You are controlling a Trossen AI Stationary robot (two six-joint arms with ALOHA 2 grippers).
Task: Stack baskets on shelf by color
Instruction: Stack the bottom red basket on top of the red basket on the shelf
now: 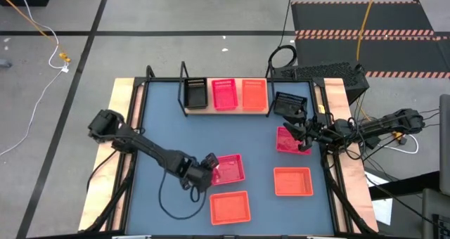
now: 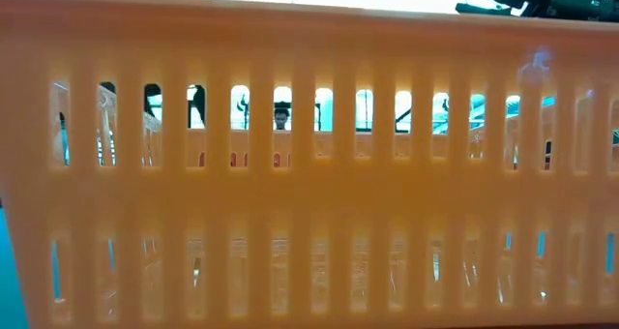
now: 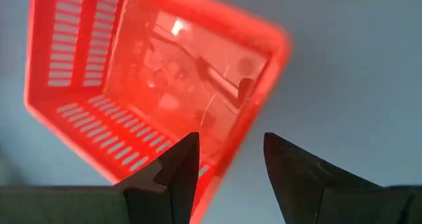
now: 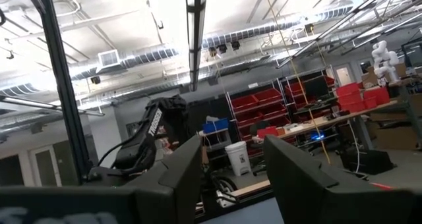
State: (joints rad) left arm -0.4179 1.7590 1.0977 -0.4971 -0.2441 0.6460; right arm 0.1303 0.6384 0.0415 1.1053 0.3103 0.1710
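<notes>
The left gripper should grab the pink-red basket by its rim (image 3: 249, 115) next. The robot will then stack that basket with the pink-red one on the shelf.
The shelf (image 1: 226, 112) at the table's far edge carries a black basket (image 1: 195, 94), a pink-red one (image 1: 223, 95) and an orange one (image 1: 254, 95), side by side. Another black basket (image 1: 288, 103) sits on the table just right of it. My left gripper (image 1: 211, 164) (image 3: 231, 165) is open at the left end of a pink-red basket (image 1: 230, 169) (image 3: 145, 85). My right gripper (image 1: 304, 135) (image 4: 232, 165) is open by the right edge of another pink-red basket (image 1: 290, 140), with nothing between its fingers. Two orange baskets (image 1: 292, 181) (image 1: 230, 207) lie nearer. My left gripper comes from above, slanting from the table's left, at the pink-red basket's end wall near a corner (image 3: 214, 159). One finger (image 3: 178, 168) is inside the basket and one (image 3: 290, 168) outside. I cannot tell whether either touches. The basket rests flat on the table.
An orange basket's slotted wall (image 2: 309, 174) fills the low view and hides the table behind it. The right wrist view shows only the room and the left arm (image 4: 148, 141). Bare blue-grey tabletop (image 1: 169, 133) lies between the shelf and my left arm.
</notes>
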